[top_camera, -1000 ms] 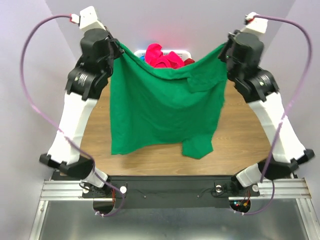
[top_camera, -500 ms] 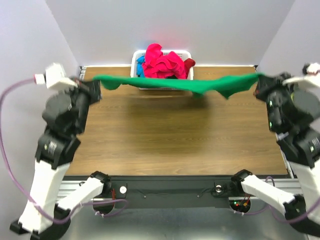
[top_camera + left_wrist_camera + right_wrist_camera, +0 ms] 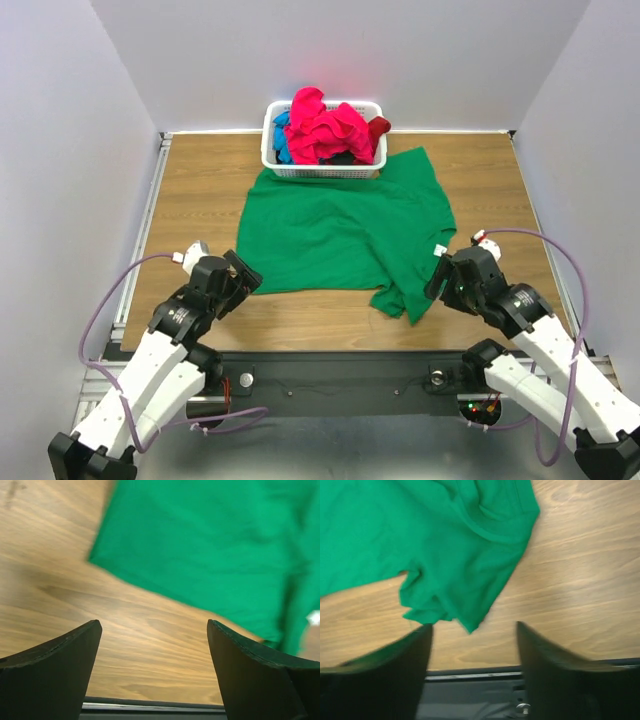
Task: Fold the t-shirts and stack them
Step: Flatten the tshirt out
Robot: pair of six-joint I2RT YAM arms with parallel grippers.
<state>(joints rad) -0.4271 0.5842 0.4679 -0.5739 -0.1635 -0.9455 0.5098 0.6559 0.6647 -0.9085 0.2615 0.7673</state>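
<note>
Next, my right gripper grabs the green t-shirt [image 3: 335, 230] by its bunched near corner [image 3: 404, 302] to draw the rumpled edge straight and fold it over.
A green t-shirt [image 3: 335, 230] lies spread and rumpled on the wooden table [image 3: 200, 190], its far edge against the basket and a small white label [image 3: 441, 250] near its right side. More t-shirts, pink-red [image 3: 325, 125] and blue [image 3: 283, 142], are heaped in the basket. My left gripper [image 3: 247, 276] stands open just off the shirt's near left corner. My right gripper [image 3: 437, 281] stands open beside the bunched near right corner. In the left wrist view the green t-shirt [image 3: 215, 545] lies beyond the open left gripper [image 3: 152, 626], bare wood between the fingers. The right wrist view has the green t-shirt [image 3: 445, 535] ahead of the open right gripper [image 3: 474, 627].
A white lattice basket [image 3: 320, 171] stands at the back middle of the table. Grey walls close in the left, right and back. A black rail [image 3: 340, 370] with both arm bases runs along the near edge.
Both grippers held the green shirt up by its corners, swung it out flat and let it go. It now lies on the table, and both arms have drawn back low towards the near edge.
</note>
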